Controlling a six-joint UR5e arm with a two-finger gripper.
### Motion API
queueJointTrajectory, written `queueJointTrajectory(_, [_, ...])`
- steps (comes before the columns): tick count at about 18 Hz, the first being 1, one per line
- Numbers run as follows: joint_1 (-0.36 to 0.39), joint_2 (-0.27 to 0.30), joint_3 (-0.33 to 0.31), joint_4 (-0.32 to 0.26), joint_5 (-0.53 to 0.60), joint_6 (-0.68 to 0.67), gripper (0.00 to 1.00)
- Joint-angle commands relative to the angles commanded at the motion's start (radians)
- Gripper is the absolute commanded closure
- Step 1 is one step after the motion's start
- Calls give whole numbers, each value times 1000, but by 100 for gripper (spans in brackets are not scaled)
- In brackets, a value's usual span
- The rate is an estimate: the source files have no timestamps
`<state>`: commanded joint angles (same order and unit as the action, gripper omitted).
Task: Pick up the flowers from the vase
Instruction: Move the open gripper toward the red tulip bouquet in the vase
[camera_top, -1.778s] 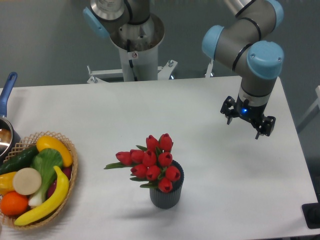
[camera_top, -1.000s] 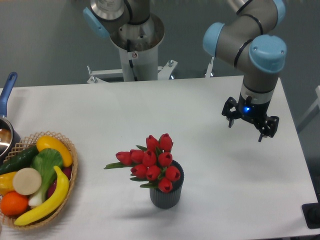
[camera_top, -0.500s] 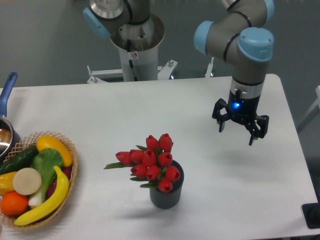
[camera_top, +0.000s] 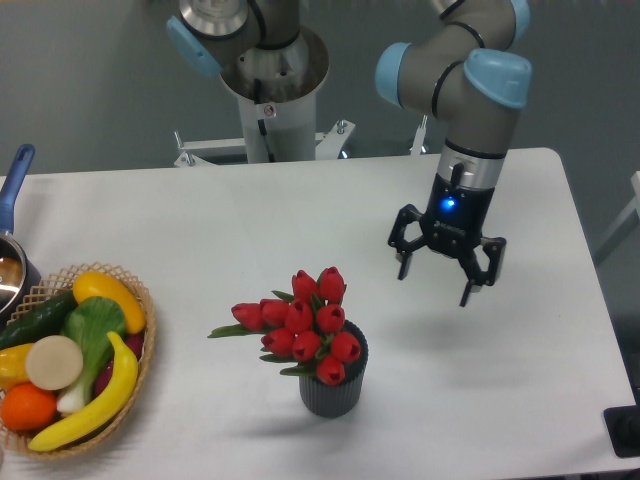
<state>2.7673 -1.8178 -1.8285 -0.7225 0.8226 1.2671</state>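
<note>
I should next grab the flowers (camera_top: 305, 325) by their stems, below the red tulip buds, to lift them out of the vase (camera_top: 333, 391).
The flowers (camera_top: 305, 325), a bunch of red tulip buds with green leaves, stand in the vase (camera_top: 333, 391), a small dark grey ribbed pot near the table's front middle. One leaf sticks out to the left. My gripper (camera_top: 435, 283) hangs open and empty above the table, to the right of the flowers and a little behind them, clear of them. Its fingers point down.
A wicker basket (camera_top: 133, 402) with a banana, an orange and vegetables sits at the front left. A blue-handled metal saucepan (camera_top: 12, 262) is at the left edge. The robot's base column (camera_top: 270, 90) stands behind the white table (camera_top: 200, 230).
My gripper has moved left toward the flowers, from near the table's right side, staying open. The flowers and the vase have not moved.
</note>
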Motion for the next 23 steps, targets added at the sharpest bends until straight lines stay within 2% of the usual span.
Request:
queueJointTrajectory(4, [-9,2,-25,0,-109,-28,0])
queueJointTrajectory(7, [-31,-20,-29,0,-190,-28,0])
queueJointTrajectory(15, [-64,-51,-25,8,-211,-28,0])
queueJointTrajectory(19, [-69,-71,-22,11,-307,-31,0])
queueJointTrajectory(23, [-78,-87,-20,12,-358,-32,0])
